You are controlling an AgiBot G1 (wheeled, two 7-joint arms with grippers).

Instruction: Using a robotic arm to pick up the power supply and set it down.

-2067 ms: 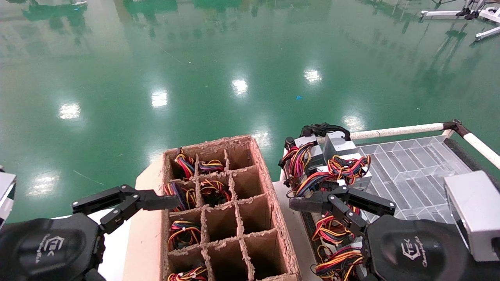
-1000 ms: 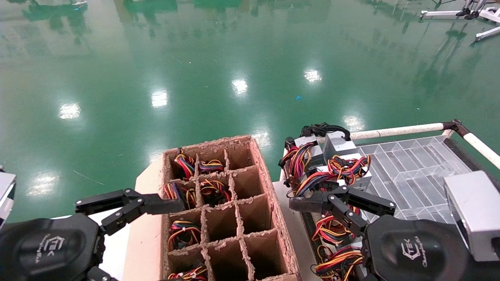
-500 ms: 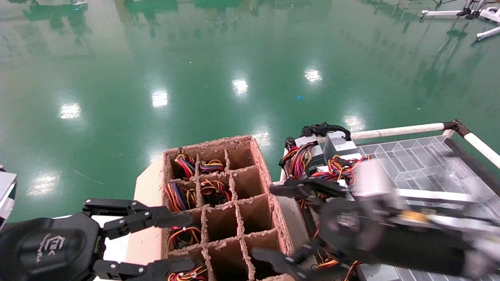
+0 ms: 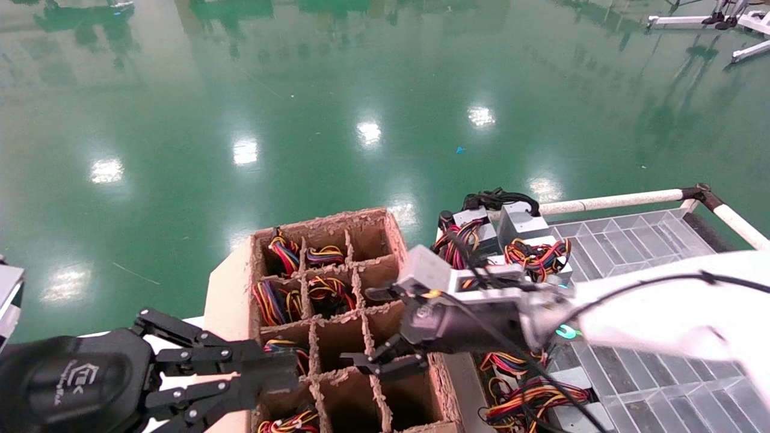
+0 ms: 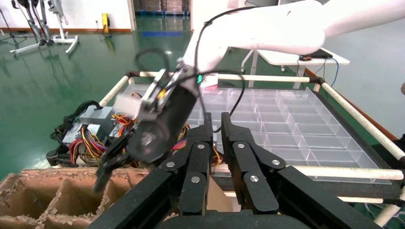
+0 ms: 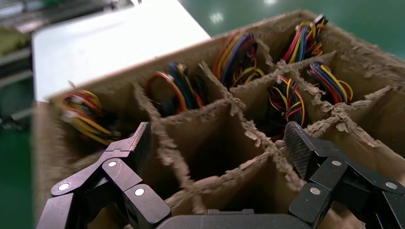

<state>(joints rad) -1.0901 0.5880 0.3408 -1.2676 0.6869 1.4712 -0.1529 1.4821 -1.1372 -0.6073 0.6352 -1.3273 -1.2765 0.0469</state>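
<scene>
My right gripper will grab the power supply by its wire bundle next, to pick the power supply up out of its cell in the divider box.
Several power supplies, silver-grey boxes (image 4: 520, 219) with red, yellow and black wire bundles (image 4: 538, 255), lie piled along the left side of a clear tray; the pile also shows in the left wrist view (image 5: 95, 117). More wire bundles (image 6: 239, 57) fill cells of the brown cardboard divider box (image 4: 319, 224). My right gripper (image 4: 361, 326) hangs open over the box's middle cells, straddling an empty cell (image 6: 219, 145), holding nothing. My left gripper (image 4: 292, 373) is at the box's near left corner, fingers (image 5: 208, 125) shut with only a thin gap and nothing between them.
The clear compartment tray (image 4: 637, 246) sits right of the box inside a white tube rail (image 4: 607, 201). The white right arm (image 4: 662, 313) spans the tray and the wire pile. The box's torn divider walls (image 6: 229, 107) stand just under the right fingers. Green floor lies beyond.
The right arm has swung left from above the wire pile to over the cardboard box, gripper staying open. The left gripper closed from wide open, staying at about the same height by the box corner.
</scene>
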